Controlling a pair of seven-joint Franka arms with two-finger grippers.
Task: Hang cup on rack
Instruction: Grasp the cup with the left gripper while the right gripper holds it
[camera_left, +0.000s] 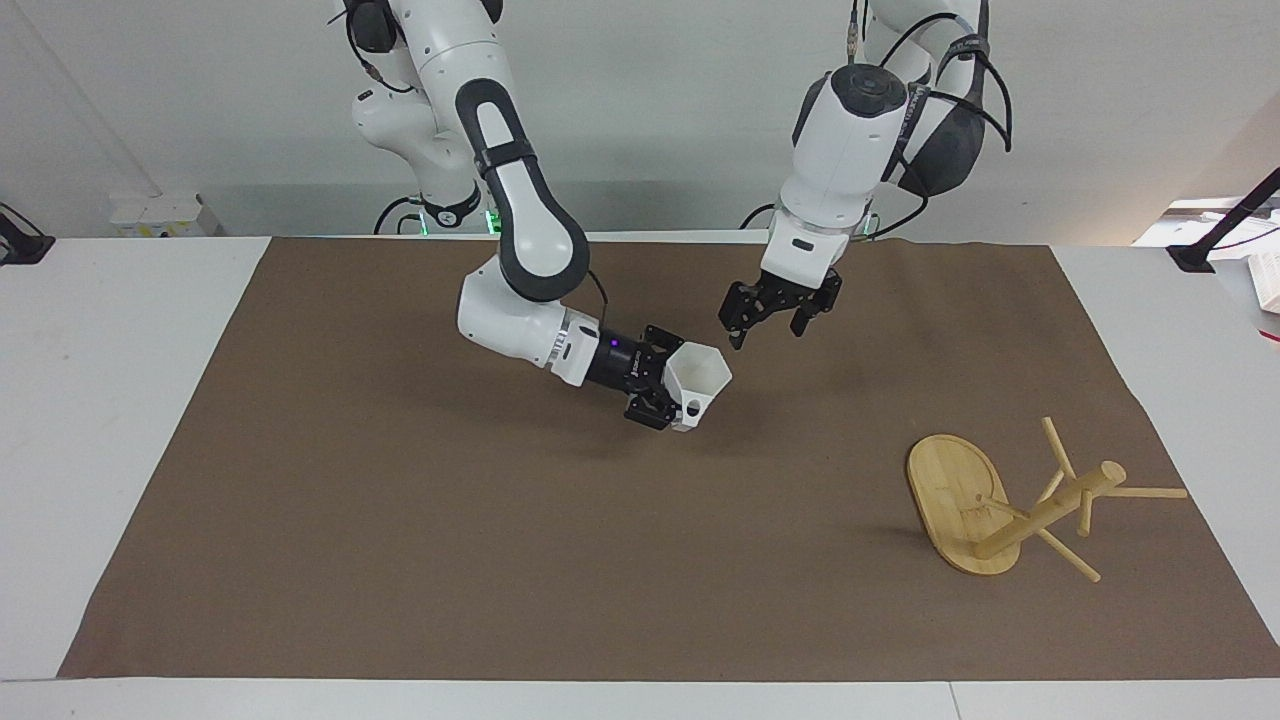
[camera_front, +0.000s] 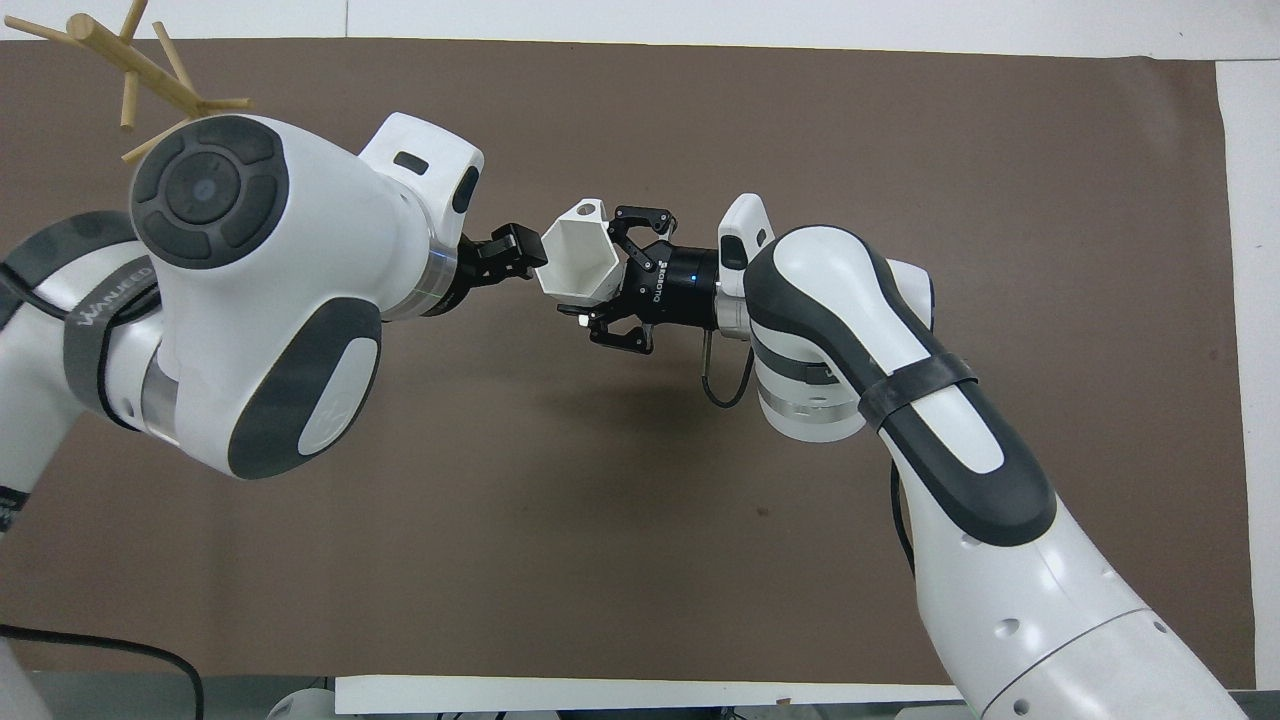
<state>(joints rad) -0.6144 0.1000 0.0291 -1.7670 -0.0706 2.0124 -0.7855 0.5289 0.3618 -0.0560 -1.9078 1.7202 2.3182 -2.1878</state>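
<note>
The robot's left gripper will next grab the cup by its rim (camera_front: 546, 271), so that the cup can be hung on the rack by the white faceted cup's handle (camera_front: 587, 209).
The white faceted cup (camera_left: 699, 376) is held in the air over the middle of the brown mat, tipped on its side. My right gripper (camera_left: 672, 392) is shut on it from its base end; the pair also show in the overhead view, cup (camera_front: 578, 260) and right gripper (camera_front: 612, 278). My left gripper (camera_left: 766, 326) is open and empty, raised just beside the cup's rim and apart from it; in the overhead view the left gripper (camera_front: 508, 256) nearly meets the cup. The bamboo rack (camera_left: 1040, 515) stands toward the left arm's end of the table.
A brown mat (camera_left: 400, 560) covers the table. In the overhead view the left arm's body hides the rack's base, and only its post top and pegs (camera_front: 130, 72) show. A dark stand (camera_left: 1215, 240) is at the table's edge toward the left arm's end.
</note>
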